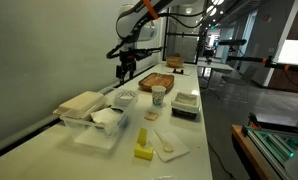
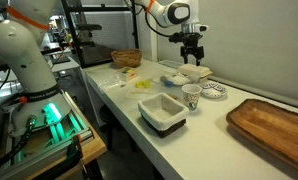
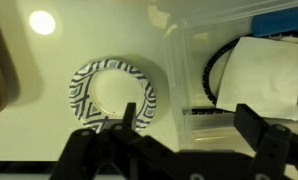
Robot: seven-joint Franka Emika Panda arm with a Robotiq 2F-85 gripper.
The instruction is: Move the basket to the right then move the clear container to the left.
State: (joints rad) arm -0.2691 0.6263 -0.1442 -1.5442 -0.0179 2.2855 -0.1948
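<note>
My gripper moves lower, before it closes. The container's side [image 3: 182,128] lies between my fingers, but they are high above the container's rim in an exterior view, so closing now would miss it.
The woven brown basket [image 2: 126,58] stands at the far end of the table, away from my gripper. It is out of the wrist view. The clear container [image 2: 197,72] holds white paper and a dark cable, and fills the right half of the wrist view [image 3: 239,70]. My gripper [image 2: 193,55] hangs just above it, open and empty. In the wrist view the gripper [image 3: 187,135] has its two fingers spread on either side of the container's near left corner. The gripper also shows in an exterior view [image 1: 126,70].
A black-and-white patterned plate [image 3: 111,95] lies right beside the container. A paper cup [image 2: 191,97], a white rectangular dish [image 2: 161,112] and a wooden tray [image 2: 274,130] stand nearby. A yellow block [image 1: 142,143] and white paper [image 1: 171,150] lie further along.
</note>
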